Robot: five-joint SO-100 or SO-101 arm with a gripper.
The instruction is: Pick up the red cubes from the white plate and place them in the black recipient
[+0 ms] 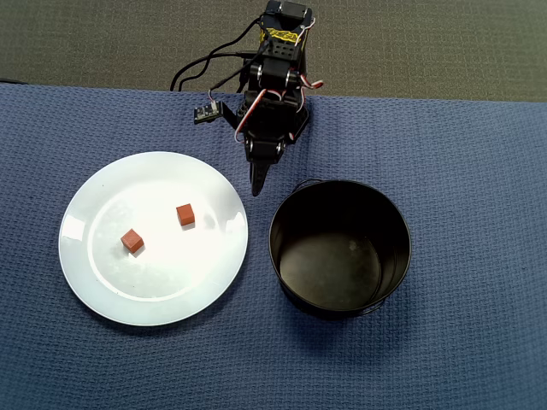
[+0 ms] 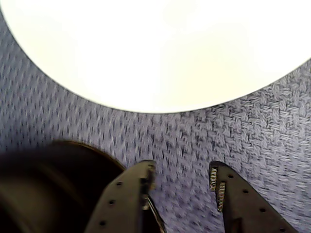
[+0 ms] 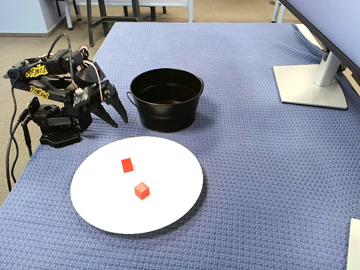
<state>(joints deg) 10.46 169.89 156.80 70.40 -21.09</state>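
Note:
I need to grab the red cube by its opposite sides with my gripper next, so that I can move it off the white plate (image 1: 171,286) into the black recipient.
Two red cubes (image 1: 185,214) (image 1: 132,240) lie apart on the white plate (image 1: 171,286), also seen in the fixed view as cubes (image 3: 127,165) (image 3: 142,190) on the plate (image 3: 169,163). The black recipient (image 1: 274,235) (image 3: 166,115) stands empty beside the plate. My gripper (image 1: 257,186) (image 3: 120,122) hangs low over the cloth between plate and pot, near the arm's base, open with nothing in it. In the wrist view the gripper (image 2: 182,167) shows its jaws apart over bare cloth, the plate (image 2: 160,53) ahead and the pot (image 2: 48,189) at lower left; no cubes show there.
A blue woven cloth (image 3: 253,169) covers the table. A monitor stand (image 3: 309,84) sits at the far right in the fixed view. The arm's base and cables (image 3: 50,132) are at the table's left edge. A white object (image 3: 354,242) pokes in at bottom right.

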